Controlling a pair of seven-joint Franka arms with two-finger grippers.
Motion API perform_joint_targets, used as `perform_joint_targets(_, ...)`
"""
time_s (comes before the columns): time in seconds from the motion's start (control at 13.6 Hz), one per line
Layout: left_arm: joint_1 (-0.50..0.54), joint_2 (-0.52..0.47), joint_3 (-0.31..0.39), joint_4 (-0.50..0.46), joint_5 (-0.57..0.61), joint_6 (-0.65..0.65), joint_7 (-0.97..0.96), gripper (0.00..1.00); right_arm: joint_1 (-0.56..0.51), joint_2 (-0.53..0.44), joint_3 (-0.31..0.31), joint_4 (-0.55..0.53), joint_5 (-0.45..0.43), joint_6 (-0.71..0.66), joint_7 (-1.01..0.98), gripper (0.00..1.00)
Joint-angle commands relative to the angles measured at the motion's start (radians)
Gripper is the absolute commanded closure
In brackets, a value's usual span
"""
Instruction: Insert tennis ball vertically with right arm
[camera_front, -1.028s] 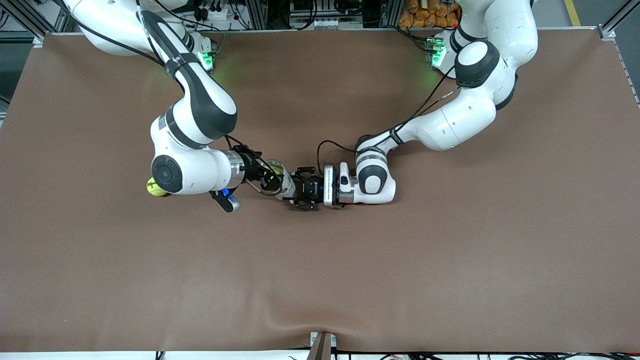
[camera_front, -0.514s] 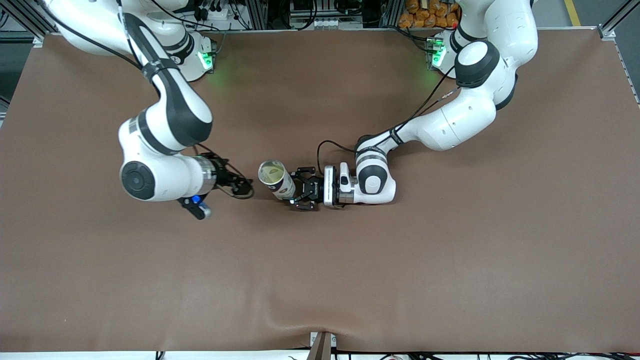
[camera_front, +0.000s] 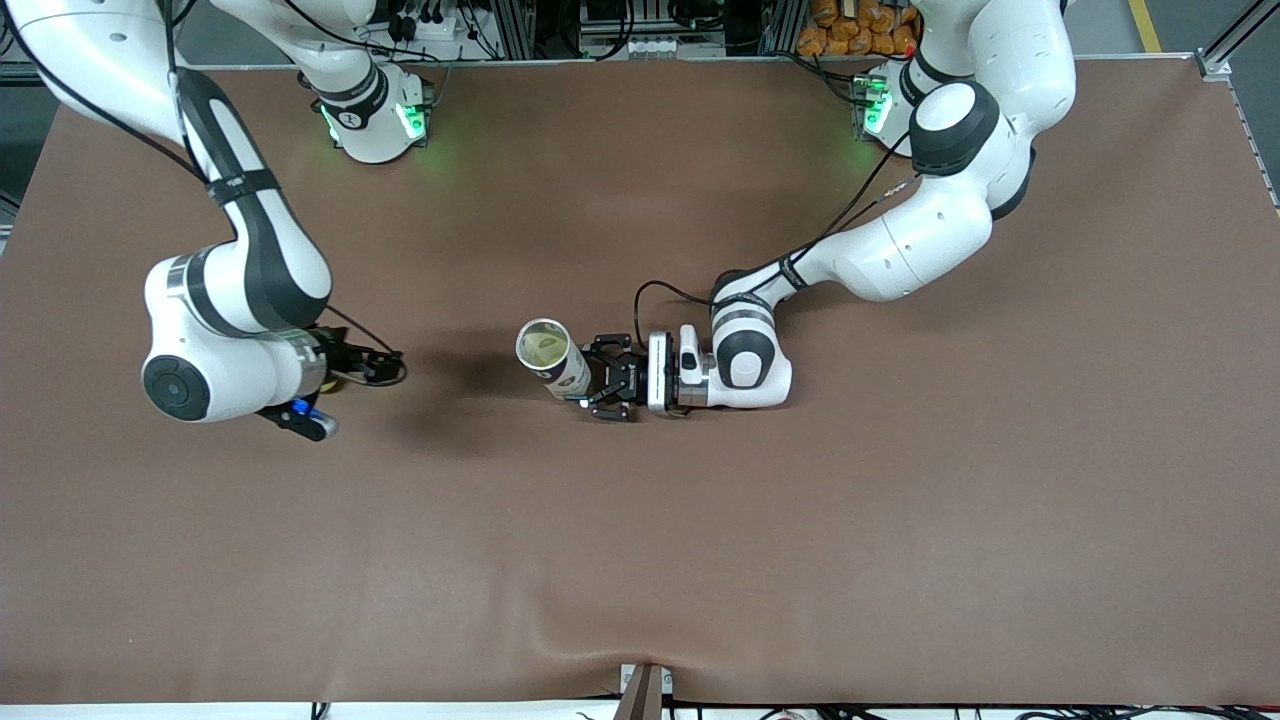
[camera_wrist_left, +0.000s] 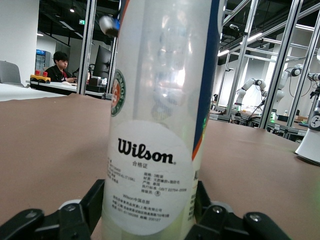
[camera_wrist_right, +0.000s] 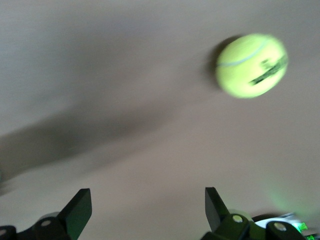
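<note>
The tennis ball has to go into the clear tube's opening, so the robot's right gripper needs to grab the ball by its round middle (camera_wrist_right: 252, 65) next.
A clear Wilson ball tube (camera_front: 553, 358) stands upright mid-table, its open mouth up, with yellow-green showing inside. My left gripper (camera_front: 592, 385) is shut on the tube's lower part; the tube fills the left wrist view (camera_wrist_left: 160, 115) between the gripper's fingers (camera_wrist_left: 150, 212). My right gripper (camera_front: 388, 366) is open and empty, over the table toward the right arm's end, well apart from the tube. A yellow tennis ball (camera_wrist_right: 251, 65) lies on the table in the right wrist view, ahead of the open gripper (camera_wrist_right: 146, 202). The right arm hides that ball in the front view.
The brown table cover (camera_front: 700, 550) has a raised fold near its front edge. The right arm's elbow (camera_front: 180, 385) is raised high above the table at its own end. The left arm's wrist (camera_front: 745, 365) lies just above the table beside the tube.
My right arm has drawn back from the tube's mouth toward its own end of the table, gripper empty. The loose ball seen earlier is now under that arm. The left arm has not moved.
</note>
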Motion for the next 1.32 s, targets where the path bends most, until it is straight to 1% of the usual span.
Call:
perform_joint_targets(0.0,-0.007,-0.017,0.021,0.001,-0.033,-0.014,0.016,0.25,-0.056,-0.019,0.017,-0.042,-0.119,0.025,-0.101,0.00)
perform_joint_targets(0.07,-0.007,-0.017,0.021,0.001,-0.033,-0.015,0.016,0.25,-0.080,0.005,0.019,-0.044,-0.148,0.063,-0.147,0.00)
perform_joint_targets(0.15,-0.007,-0.017,0.021,0.001,-0.033,-0.015,0.016,0.25,-0.093,0.021,0.017,-0.044,-0.157,0.089,-0.197,0.00)
perform_joint_targets(0.37,-0.007,-0.017,0.022,0.001,-0.033,-0.015,0.016,0.25,-0.141,0.067,0.017,-0.044,-0.219,0.149,-0.310,0.00)
perform_joint_targets(0.51,-0.008,-0.017,0.022,0.001,-0.033,-0.014,0.016,0.25,-0.159,0.087,0.017,-0.045,-0.219,0.172,-0.360,0.00)
perform_joint_targets(1.03,-0.007,-0.017,0.022,0.001,-0.033,-0.015,0.018,0.25,-0.222,0.168,0.020,-0.050,-0.210,0.180,-0.396,0.00)
perform_joint_targets(1.25,-0.007,-0.017,0.022,0.000,-0.033,-0.014,0.018,0.25,-0.226,0.180,0.020,-0.050,-0.204,0.182,-0.396,0.00)
